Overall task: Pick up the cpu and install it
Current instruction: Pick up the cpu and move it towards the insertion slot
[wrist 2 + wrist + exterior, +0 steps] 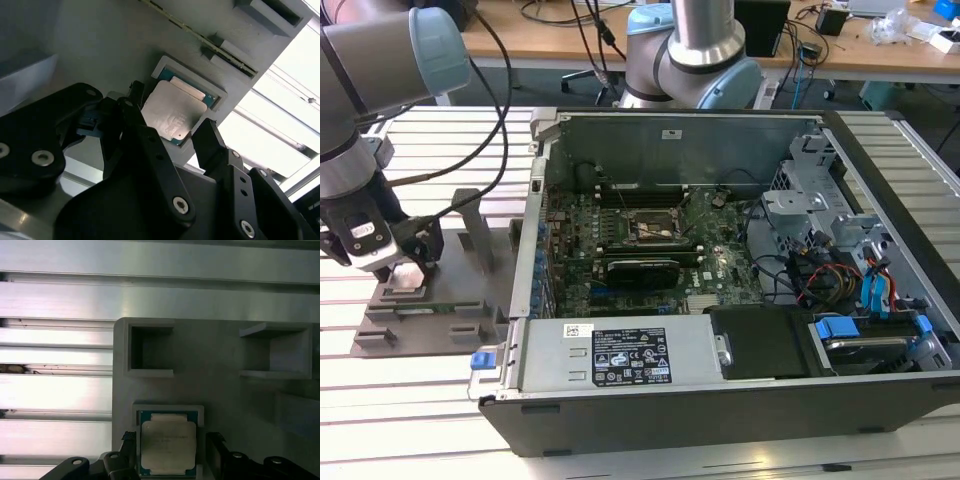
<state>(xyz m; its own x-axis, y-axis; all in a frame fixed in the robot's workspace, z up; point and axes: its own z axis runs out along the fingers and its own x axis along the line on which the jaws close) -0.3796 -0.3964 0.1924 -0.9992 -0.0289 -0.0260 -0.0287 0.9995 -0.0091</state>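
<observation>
The pocket's raised rim (168,408) fits tightly around the chip's corners and is open only beside the chip's middle. My gripper should grab the chip by its opposite side edges next.
The cpu (408,272) is a small silvery square chip lying flat in a shallow pocket of the grey holder plate (470,300), at the exterior view's left. Its metal top with pale edge and green rim is seen in both wrist views (172,112) (167,442). My gripper (392,262) hangs right over it. The black fingers (207,137) stand one on each side of the chip with a small gap on each side (216,447). The gripper (171,446) is open around the chip. On the motherboard, the dark socket frame (658,228) lies uncovered.
An open computer case (720,380) takes up the middle and the exterior view's right, with cables and blue drive clips inside. A long green memory stick (432,308) lies on the holder plate. Upright grey posts (470,225) stand on the plate. My arm's base (695,60) stands behind the case.
</observation>
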